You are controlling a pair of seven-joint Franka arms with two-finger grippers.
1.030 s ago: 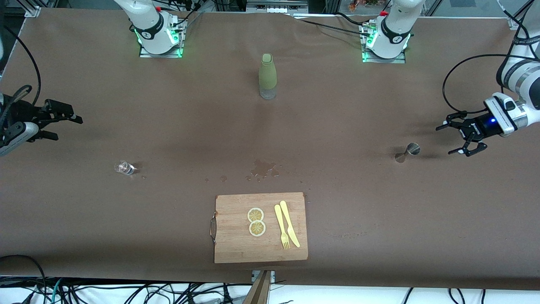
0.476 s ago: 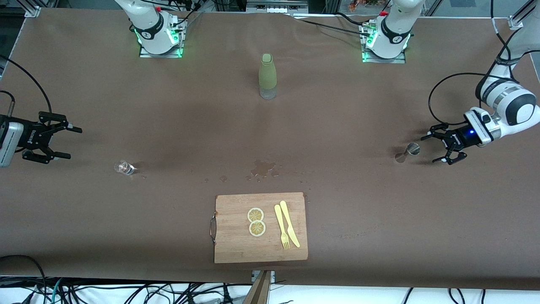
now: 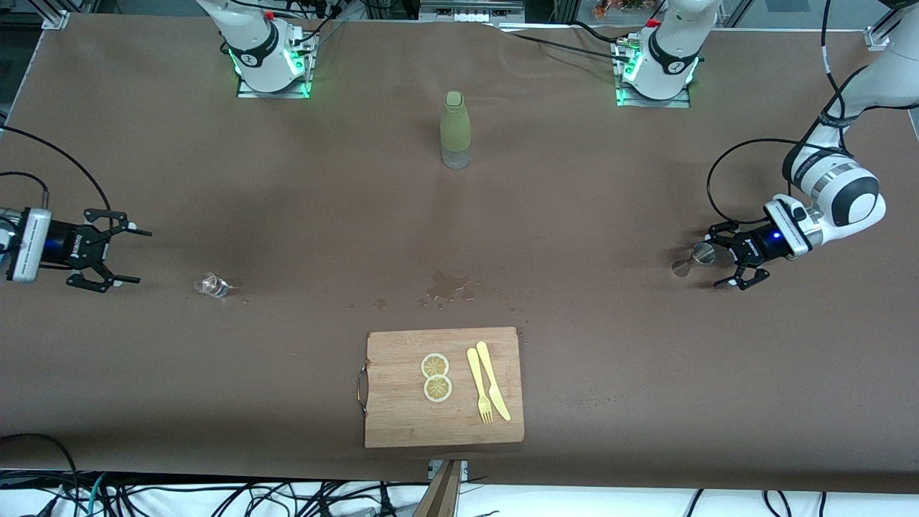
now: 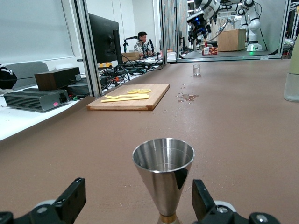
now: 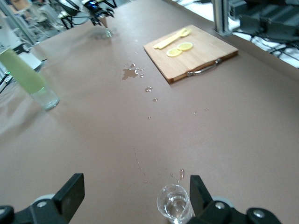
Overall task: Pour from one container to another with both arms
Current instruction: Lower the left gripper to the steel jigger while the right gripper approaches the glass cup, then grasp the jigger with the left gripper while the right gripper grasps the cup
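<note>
The left gripper next needs to hold the steel jigger by its narrow waist (image 4: 167, 217), so that the steel jigger's wide opening (image 4: 163, 155) stays free to receive the poured liquid.
The steel jigger (image 3: 693, 258) stands upright on the brown table toward the left arm's end. My left gripper (image 3: 718, 259) is low beside it and open; in the left wrist view the jigger (image 4: 163, 171) rises between the spread fingers (image 4: 70, 201), untouched. The tiny clear shot glass (image 3: 212, 285) stands toward the right arm's end with a little clear liquid in it. My right gripper (image 3: 141, 257) is open and well above the table, a short way from the glass. In the right wrist view the glass (image 5: 174, 205) sits close to one finger (image 5: 198, 190).
An olive-green sleeved bottle (image 3: 455, 129) stands mid-table near the bases. A wooden cutting board (image 3: 402, 416) with two lemon slices, a yellow fork and a yellow knife lies near the front edge. A wet spill (image 3: 449, 287) marks the table beside the board.
Both grippers have come down and inward. The left gripper moved up to the jigger; the right gripper dropped lower and shifted toward the shot glass. Glass and jigger have not moved.
</note>
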